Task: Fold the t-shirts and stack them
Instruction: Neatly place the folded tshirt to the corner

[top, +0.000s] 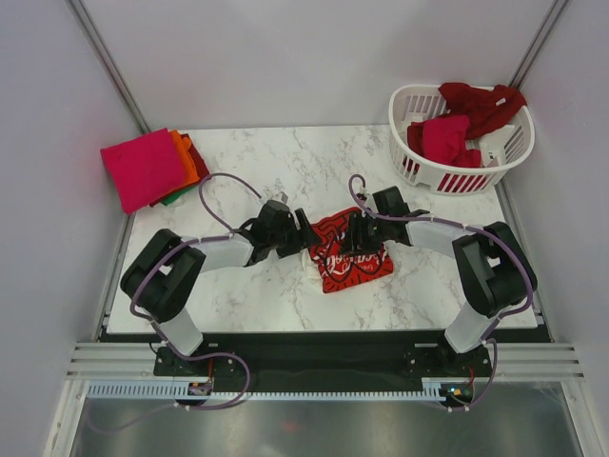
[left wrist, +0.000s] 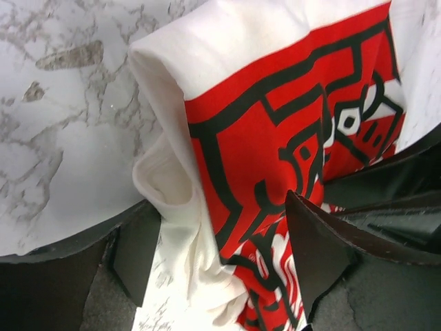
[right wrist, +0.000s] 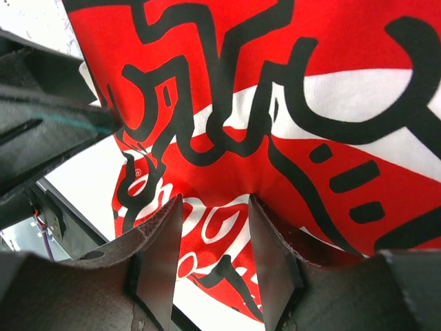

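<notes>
Next, my left gripper grabs the folded t-shirt (top: 347,255) by its white folded edge, so that the printed body stays free to lay on the stack.
A folded red-and-white t-shirt (top: 347,255) with Coca-Cola script and black line art lies mid-table between both arms. My left gripper (top: 306,238) is at its left edge. In the left wrist view the left gripper (left wrist: 219,207) is open, its fingers standing either side of the shirt's (left wrist: 275,103) white folded edge without pinching it. My right gripper (top: 358,238) is on top of the shirt's middle. In the right wrist view the right gripper (right wrist: 215,203) has its fingertips pressed into the printed cloth (right wrist: 331,41), which puckers into a fold between them.
A folded stack sits at the back left: a magenta shirt (top: 143,167) over orange (top: 187,157) and green (top: 176,197). A white slatted basket (top: 409,157) at the back right holds crimson and dark red shirts (top: 481,103). The marble tabletop (top: 257,295) ends close by the arm bases.
</notes>
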Motion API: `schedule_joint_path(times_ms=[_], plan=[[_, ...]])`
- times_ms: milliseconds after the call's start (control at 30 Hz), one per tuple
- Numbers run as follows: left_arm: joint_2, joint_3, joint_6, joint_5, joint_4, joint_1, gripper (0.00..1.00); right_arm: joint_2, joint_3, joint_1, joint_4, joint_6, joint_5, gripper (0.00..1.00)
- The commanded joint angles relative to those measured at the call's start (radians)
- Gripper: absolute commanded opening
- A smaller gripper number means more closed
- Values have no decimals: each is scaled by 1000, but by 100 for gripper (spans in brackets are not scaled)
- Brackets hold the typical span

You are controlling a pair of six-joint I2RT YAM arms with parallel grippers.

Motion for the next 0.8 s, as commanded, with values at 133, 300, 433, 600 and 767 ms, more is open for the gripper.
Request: schedule_joint_path(times_ms=[133, 300, 433, 600, 767], plan=[[121, 35, -80, -68, 26, 0, 54, 46, -65, 7, -54, -32, 69, 52], [143, 107, -28, -61, 26, 0, 2, 42, -65, 9, -48, -29, 49, 52], [123, 177, 56, -61, -41, 18, 2, -32, -52, 9, -95, -2, 97, 53], [138, 343, 187, 58, -228, 142, 2, -261, -7, 30, -216, 27, 239, 60], [115, 418, 303, 146, -374, 251, 2, -426, 93, 30, -373, -2, 313, 66]])
